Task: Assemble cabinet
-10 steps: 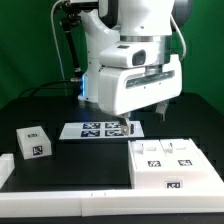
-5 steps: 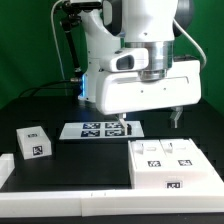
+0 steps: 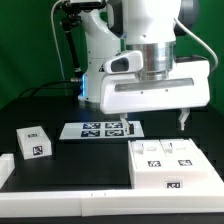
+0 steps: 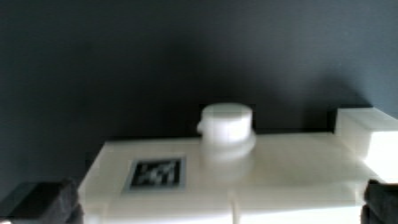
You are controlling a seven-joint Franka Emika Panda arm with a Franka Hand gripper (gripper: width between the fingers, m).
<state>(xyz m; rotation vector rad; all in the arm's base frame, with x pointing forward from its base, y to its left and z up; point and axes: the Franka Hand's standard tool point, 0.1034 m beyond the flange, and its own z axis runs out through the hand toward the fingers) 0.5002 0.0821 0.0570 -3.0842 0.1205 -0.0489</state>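
My gripper grabs the cabinet by its short round white peg (image 4: 226,122) next, to stand up the cabinet (image 4: 249,180).
The cabinet (image 3: 170,165) is a wide white box with marker tags on its top and front, lying at the exterior view's right front. My gripper (image 3: 151,120) hangs above its far edge, open and empty, with the fingers wide apart. In the wrist view the cabinet (image 4: 249,180) fills the lower part, with a tag and a short round white peg (image 4: 226,130) on it, and the end of the white rim beside it at the right. My gripper (image 4: 210,212) shows only dark fingertips (image 4: 36,205) at both lower corners, either side of the cabinet. A small white tagged drawer block (image 3: 33,142) lies at the left.
The marker board (image 3: 100,129) lies flat on the black table behind the middle. A low white rim (image 3: 60,205) runs along the table's front and left side. The robot's base and cables stand at the back.
My arm has turned the open gripper, bringing its broad side round to face the exterior view more squarely. Nothing on the table has moved.
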